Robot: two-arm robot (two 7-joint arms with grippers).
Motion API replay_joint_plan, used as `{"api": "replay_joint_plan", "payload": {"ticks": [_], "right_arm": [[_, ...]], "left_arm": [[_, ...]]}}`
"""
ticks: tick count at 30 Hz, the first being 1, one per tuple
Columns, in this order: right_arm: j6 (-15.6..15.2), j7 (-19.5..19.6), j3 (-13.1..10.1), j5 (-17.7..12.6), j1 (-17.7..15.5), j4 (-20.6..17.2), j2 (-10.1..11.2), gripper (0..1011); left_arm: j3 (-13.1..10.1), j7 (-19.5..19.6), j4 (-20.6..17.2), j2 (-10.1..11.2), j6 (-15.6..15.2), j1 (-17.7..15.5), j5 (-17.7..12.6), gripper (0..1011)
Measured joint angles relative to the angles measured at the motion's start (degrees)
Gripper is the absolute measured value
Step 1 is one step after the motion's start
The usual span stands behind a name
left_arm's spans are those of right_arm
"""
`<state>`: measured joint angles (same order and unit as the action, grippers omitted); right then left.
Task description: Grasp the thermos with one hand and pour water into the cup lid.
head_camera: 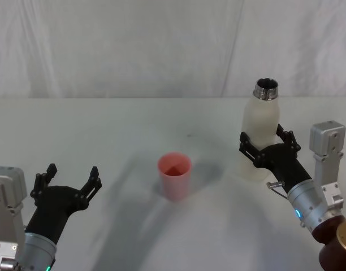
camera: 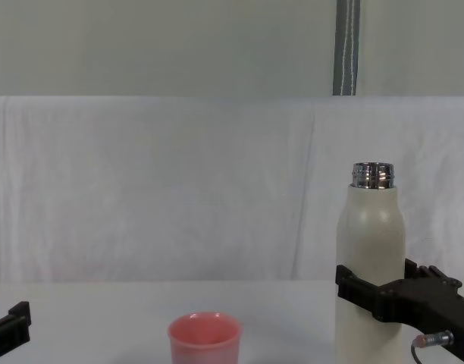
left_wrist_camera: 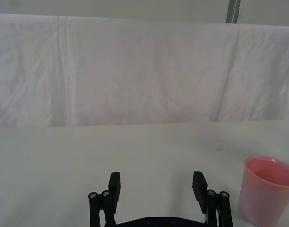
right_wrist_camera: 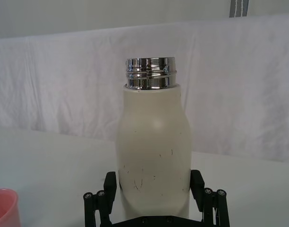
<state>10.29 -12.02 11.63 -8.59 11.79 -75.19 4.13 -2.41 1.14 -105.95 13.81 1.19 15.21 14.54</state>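
Note:
The thermos slopes in at its shoulder (camera: 371, 208), so my right gripper should next grab it by its lower body (camera: 374, 282), where the sides run straight.
The cream-white thermos (head_camera: 260, 135) stands upright at the table's right, its steel neck uncapped. My right gripper (head_camera: 263, 135) is open around the lower body, one black finger on each side, close against the wall; the right wrist view shows the thermos (right_wrist_camera: 154, 146) filling the gap of the gripper (right_wrist_camera: 154, 182). In the chest view the gripper (camera: 376, 284) sits at mid-height of the thermos (camera: 371, 250). The pink cup stands upright at the centre, apart from both arms. Low at the near left, my left gripper (head_camera: 72, 172) is open and holds nothing.
A white cloth hangs as a backdrop behind the bare white table. A brown round part (head_camera: 340, 248) sits at the lower right beside my right arm. The left wrist view has the cup off to one side of the open left gripper (left_wrist_camera: 156, 182).

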Motion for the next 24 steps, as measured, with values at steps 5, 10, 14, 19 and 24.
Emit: {"api": "replay_joint_plan", "payload": {"ticks": [5, 10, 14, 19, 24], "right_arm": [[0.11, -0.24, 0.13, -0.18, 0.8, 1.03, -0.08, 1002], [0.46, -0.49, 0.34, -0.37, 1.87, 2.37, -0.29, 1002], [0.66, -0.68, 0.55, -0.42, 2.52, 3.14, -0.38, 1002], [0.73, -0.74, 0.63, -0.44, 2.97, 3.78, -0.4, 1002], [0.75, -0.78, 0.71, -0.45, 3.42, 4.42, -0.34, 1002]], "left_arm": [[0.0, 0.0, 0.0, 0.0, 0.0, 0.0, 0.0, 1001], [0.0, 0.0, 0.0, 0.0, 0.0, 0.0, 0.0, 1001], [0.0, 0.0, 0.0, 0.0, 0.0, 0.0, 0.0, 1001], [0.0, 0.0, 0.0, 0.0, 0.0, 0.0, 0.0, 1001], [0.0, 0.0, 0.0, 0.0, 0.0, 0.0, 0.0, 1001]]}}
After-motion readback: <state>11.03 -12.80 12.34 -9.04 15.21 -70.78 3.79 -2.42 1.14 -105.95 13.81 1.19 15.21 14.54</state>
